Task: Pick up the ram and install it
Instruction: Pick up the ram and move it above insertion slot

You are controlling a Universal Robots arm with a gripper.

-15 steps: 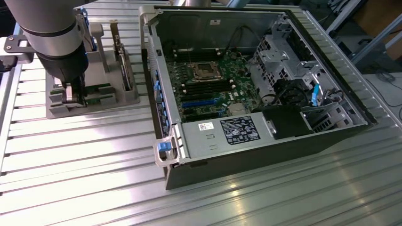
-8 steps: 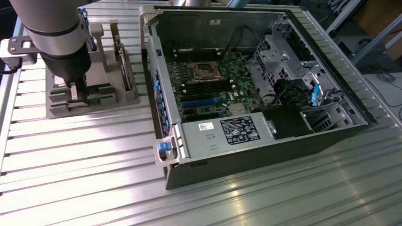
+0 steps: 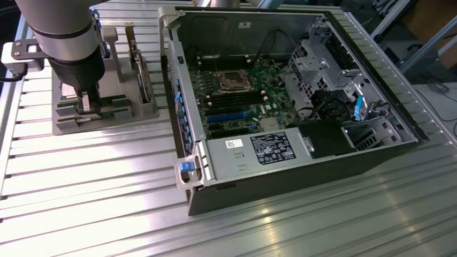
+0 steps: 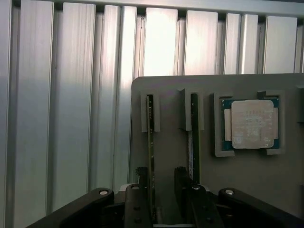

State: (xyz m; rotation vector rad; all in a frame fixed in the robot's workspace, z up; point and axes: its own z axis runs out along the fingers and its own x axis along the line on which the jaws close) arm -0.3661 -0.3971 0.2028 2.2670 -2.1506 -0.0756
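Next, my gripper grabs the ram stick by the middle of its long top edge [image 4: 151,186], to install it in the case's memory slots.
Two green ram sticks stand on edge in slots of a grey holder [image 4: 166,95]. My gripper [image 4: 161,192] is open and lowered over the holder, its black fingers [image 4: 135,206] on either side of one ram stick [image 4: 150,133]. That stick lies close to one finger, with a gap to the other. The other ram stick [image 4: 194,128] runs just outside the jaws. In the exterior view, the gripper [image 3: 89,107] reaches down into the holder [image 3: 143,115] at the exterior view's left, apart from the open computer case [image 3: 192,176].
A square silver processor [image 4: 250,124] lies in a pocket of the holder beside the sticks. An expansion card [image 3: 143,75] stands upright in the holder. Inside the case, the motherboard shows a processor socket [image 3: 234,80] and long memory slots [image 3: 228,100]. Ribbed metal table [image 3: 93,203] all around.
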